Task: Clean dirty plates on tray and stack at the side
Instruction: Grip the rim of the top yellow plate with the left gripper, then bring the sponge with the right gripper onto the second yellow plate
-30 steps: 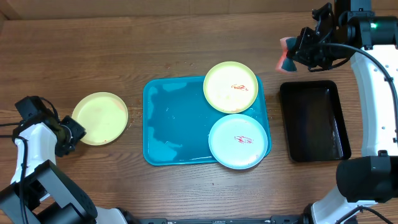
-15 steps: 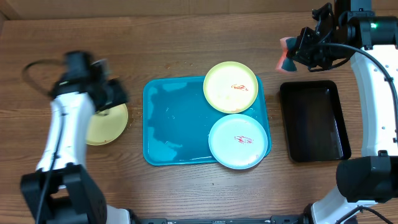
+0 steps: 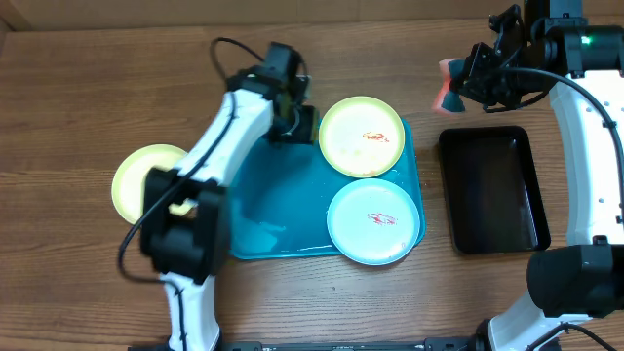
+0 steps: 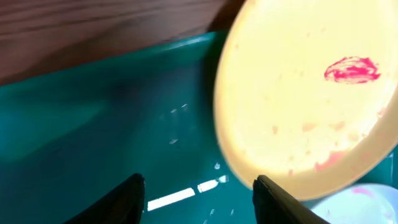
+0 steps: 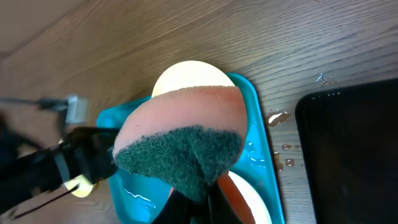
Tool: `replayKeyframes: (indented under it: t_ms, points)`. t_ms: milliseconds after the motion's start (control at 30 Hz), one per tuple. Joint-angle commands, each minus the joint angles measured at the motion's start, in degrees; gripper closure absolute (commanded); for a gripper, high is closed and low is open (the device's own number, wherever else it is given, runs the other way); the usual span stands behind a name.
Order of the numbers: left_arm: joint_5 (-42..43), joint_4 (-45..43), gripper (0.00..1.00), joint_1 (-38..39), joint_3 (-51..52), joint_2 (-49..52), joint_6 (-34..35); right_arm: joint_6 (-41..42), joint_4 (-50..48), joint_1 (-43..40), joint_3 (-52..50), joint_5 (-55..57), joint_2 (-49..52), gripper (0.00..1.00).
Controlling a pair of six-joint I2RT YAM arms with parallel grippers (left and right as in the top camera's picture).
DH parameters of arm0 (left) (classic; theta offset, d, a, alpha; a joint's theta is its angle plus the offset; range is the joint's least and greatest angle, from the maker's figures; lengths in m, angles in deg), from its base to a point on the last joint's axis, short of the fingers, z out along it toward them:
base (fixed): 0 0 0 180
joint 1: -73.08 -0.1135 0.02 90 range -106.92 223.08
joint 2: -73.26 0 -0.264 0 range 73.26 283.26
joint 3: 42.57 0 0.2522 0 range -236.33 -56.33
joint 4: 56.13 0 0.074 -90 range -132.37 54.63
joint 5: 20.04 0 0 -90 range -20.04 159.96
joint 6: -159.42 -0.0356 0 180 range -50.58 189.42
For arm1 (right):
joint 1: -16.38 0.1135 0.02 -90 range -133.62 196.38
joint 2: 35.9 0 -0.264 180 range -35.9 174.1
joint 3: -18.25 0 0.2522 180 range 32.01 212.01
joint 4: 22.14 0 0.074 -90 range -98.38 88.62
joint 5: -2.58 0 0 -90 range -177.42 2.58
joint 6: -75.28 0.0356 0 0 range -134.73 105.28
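My left gripper grabs the pale yellow plate's rim [image 3: 323, 139] [image 4: 222, 129] beside it next. The plate's red smear and top side stay open to clean and stack.
The turquoise tray [image 3: 273, 200] holds a pale yellow plate [image 3: 362, 136] with a red smear at its far right corner and a white mint-rimmed plate [image 3: 374, 221] with a red smear at its near right. A third yellow plate [image 3: 136, 175] lies on the table at the left, partly hidden by my left arm. My left gripper [image 3: 297, 125] is open and empty just left of the yellow plate [image 4: 305, 93], over the tray [image 4: 93, 137]. My right gripper [image 3: 458, 83] is shut on a pink and green sponge [image 5: 180, 146], held high above the table.
A black tray [image 3: 489, 187] lies right of the turquoise tray, with water drops [image 5: 280, 155] on the wood between them. The left arm's cable arcs over the table's far side.
My left arm has swung from the table's left side, past the lone yellow plate, to the tray's far edge beside the smeared yellow plate. The right arm has not moved.
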State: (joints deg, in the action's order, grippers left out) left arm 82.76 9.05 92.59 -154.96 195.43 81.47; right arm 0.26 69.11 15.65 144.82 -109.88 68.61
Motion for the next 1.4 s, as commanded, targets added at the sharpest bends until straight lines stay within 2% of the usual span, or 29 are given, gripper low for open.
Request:
replayKeyframes:
  t_ms: [0,200,400,567,767,833,867,1067,1233,1367]
  points:
    - [2.49,-1.14,0.44,1.16,-2.75,3.50,1.38,-0.24,-0.22,-0.31,0.55,-0.07,-0.63,0.96]
    - [2.27,-3.39,0.47,1.86,-2.75,4.70,2.12,-0.24,-0.17,-0.31,0.55,-0.07,-0.63,0.96]
    - [0.04,-4.59,0.56,2.62,-2.73,6.34,2.10,-0.26,-0.17,-0.31,0.55,-0.04,-0.63,0.96]
    - [0.09,-5.14,0.73,2.75,-2.73,8.72,2.14,-0.26,-0.20,-0.31,0.52,-0.04,-0.63,0.96]
    - [-2.10,-5.70,0.81,2.73,-2.73,9.35,2.14,-0.24,-0.22,-0.28,0.50,-0.04,-0.63,0.96]
    - [-3.17,-6.10,0.87,2.56,-2.73,9.35,2.14,-0.24,-0.22,-0.24,0.48,-0.04,-0.61,0.96]
    - [-3.54,-6.23,0.95,2.38,-2.73,9.35,2.16,-0.26,-0.22,-0.24,0.48,-0.04,-0.61,0.96]
    - [-4.90,-3.89,0.96,0.09,-2.91,8.44,2.34,-0.04,-0.76,0.04,0.42,-0.09,-0.61,0.96]
    - [-9.38,5.99,0.96,-3.26,-2.91,6.71,3.28,-0.02,-2.25,3.32,0.39,-0.07,-0.39,0.96]
    - [-9.81,13.49,0.96,-6.47,-2.91,5.53,3.15,0.17,-4.61,8.11,0.39,-0.02,0.96,0.96]
